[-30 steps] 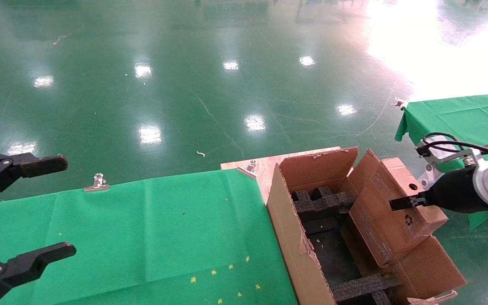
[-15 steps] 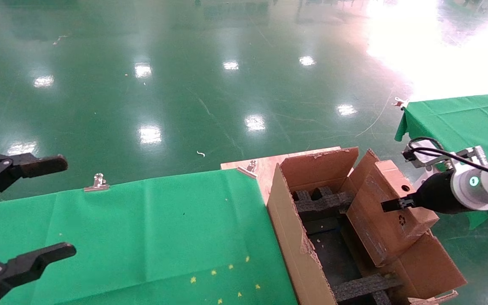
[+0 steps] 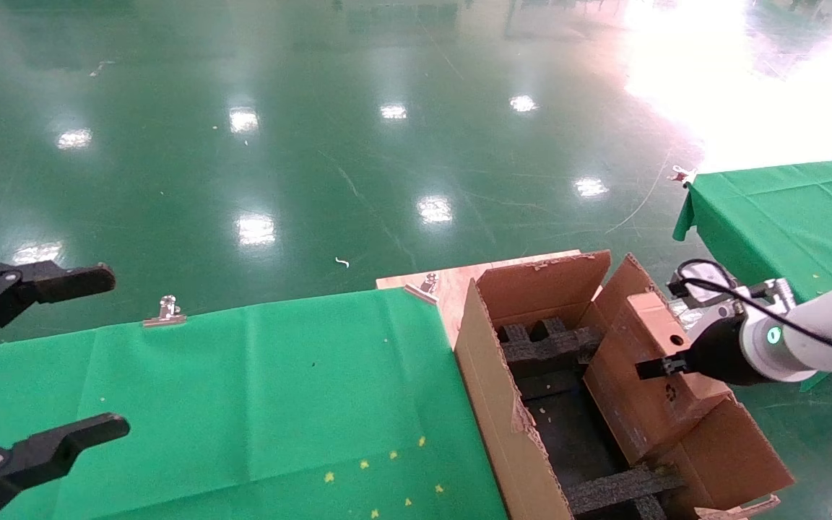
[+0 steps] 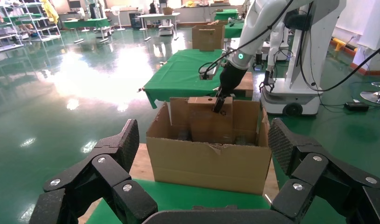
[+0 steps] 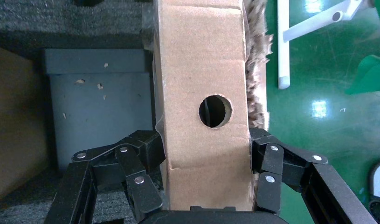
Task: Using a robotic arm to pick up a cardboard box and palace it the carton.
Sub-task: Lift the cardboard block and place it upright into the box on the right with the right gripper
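Observation:
I need to lower the cardboard box [image 3: 640, 390] about 9 cm toward the carton's bottom before my right gripper releases it: in the head view the cardboard box's lower edge hangs high above the carton's bottom.
My right gripper [image 3: 658, 367], on the white robotic arm [image 3: 813, 332], is shut on the small cardboard box [image 3: 640, 390]. The box has a round hole and hangs tilted in the right side of the large carton [image 3: 484, 375], its lower end below the rim. In the right wrist view the fingers [image 5: 146, 154] clamp both sides of the box [image 5: 202, 70] below its hole. The left wrist view shows the carton [image 4: 206, 163], the box [image 4: 202, 126] and the right gripper [image 4: 219, 103] from the side. My left gripper [image 3: 116, 350] is open and empty at the far left.
Black foam inserts [image 3: 546, 343] line the carton's floor. The carton stands on a wooden board [image 3: 452, 285] beside the green-clothed table [image 3: 243, 390], which carries metal clips [image 3: 165, 312]. A second green table [image 3: 784, 202] stands at the right over glossy green floor.
My right gripper has carried the cardboard box to the left and downward, deeper into the carton's right side. The left arm has not moved.

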Available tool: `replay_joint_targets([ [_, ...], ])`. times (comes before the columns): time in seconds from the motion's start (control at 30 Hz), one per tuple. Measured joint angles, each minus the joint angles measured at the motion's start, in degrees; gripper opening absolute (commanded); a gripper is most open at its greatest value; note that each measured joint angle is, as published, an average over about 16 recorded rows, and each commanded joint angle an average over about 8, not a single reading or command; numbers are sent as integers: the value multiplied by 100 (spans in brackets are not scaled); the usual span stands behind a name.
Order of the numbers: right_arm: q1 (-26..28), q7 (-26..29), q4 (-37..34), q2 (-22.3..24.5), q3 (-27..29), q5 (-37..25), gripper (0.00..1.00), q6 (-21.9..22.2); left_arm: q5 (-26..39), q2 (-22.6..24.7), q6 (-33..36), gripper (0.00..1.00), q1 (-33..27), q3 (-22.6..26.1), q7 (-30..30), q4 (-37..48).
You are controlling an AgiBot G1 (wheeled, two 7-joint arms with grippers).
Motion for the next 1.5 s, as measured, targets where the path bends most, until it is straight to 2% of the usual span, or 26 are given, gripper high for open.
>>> replay_joint_targets([
  [0.6,-919,599,-279,-372,-189,-350,0,663,0,0,0,100,0,0,0,0],
  [1.2,-1510,345,-921,-760,-265,41,0,1006,-1,0,0,100,0,0,0,0],
  [1.23,-1530,319,-949,-773,-267,69,3,1017,-1,0,0,100,0,0,0,0],
  [1.47,-1611,185,-1075,-826,-271,204,90,1066,-1,-1,-1,100,1,0,0,1],
  [1.5,-1617,174,-1083,-830,-271,212,100,1071,-1,-1,-1,100,1,0,0,1],
])
